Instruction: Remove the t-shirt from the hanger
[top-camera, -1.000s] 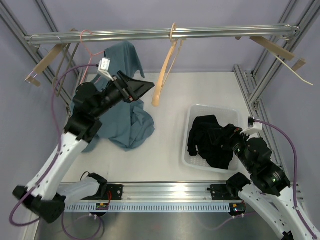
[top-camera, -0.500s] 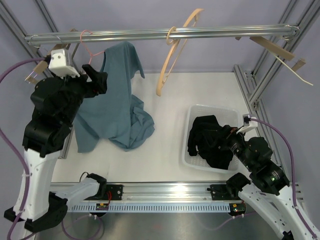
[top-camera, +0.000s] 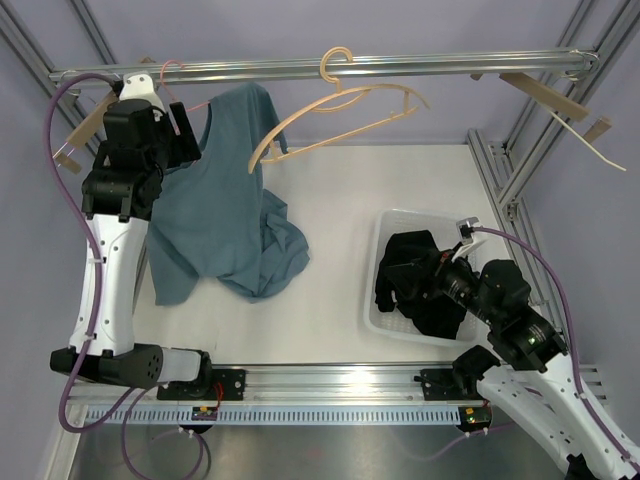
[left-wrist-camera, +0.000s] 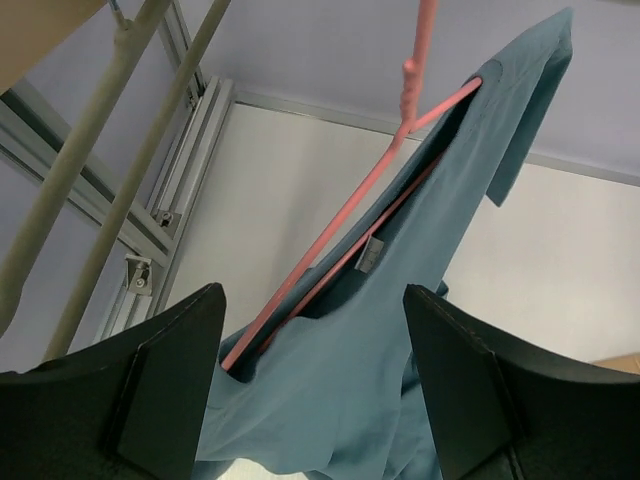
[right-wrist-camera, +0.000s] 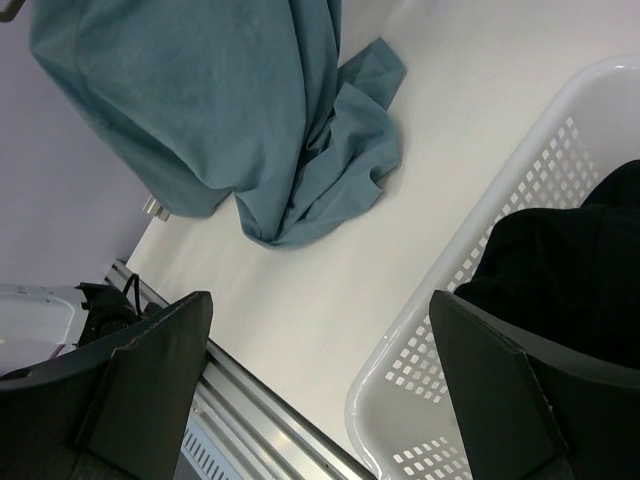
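Observation:
Next, the left gripper grabs the pink hanger (left-wrist-camera: 345, 255) by its bare arm below the hook (left-wrist-camera: 350, 207). That leaves the t-shirt free to slide off.
A teal t-shirt (top-camera: 228, 205) hangs on a pink hanger (top-camera: 172, 78) from the top rail at the left, its lower part pooled on the table. My left gripper (top-camera: 186, 143) is open and empty, raised beside the shirt's left shoulder. In the left wrist view the pink hanger (left-wrist-camera: 345, 255) and the shirt's collar (left-wrist-camera: 400, 340) lie between and beyond the spread jaws of that gripper (left-wrist-camera: 315, 400). My right gripper (top-camera: 442, 280) is open and empty over the basket; its wrist view (right-wrist-camera: 320, 390) shows the shirt (right-wrist-camera: 250, 110) far off.
An empty wooden hanger (top-camera: 340, 112) hangs on the rail (top-camera: 450, 65) right of the shirt. More wooden hangers sit at the rail ends (top-camera: 88, 122) (top-camera: 545, 95). A white basket (top-camera: 384, 228) (right-wrist-camera: 420, 340) holds black clothes (top-camera: 425, 285).
My left arm has swung up and left, from beside the wooden hanger to the pink hanger. The wooden hanger has swung round sideways. My right gripper has shifted slightly left.

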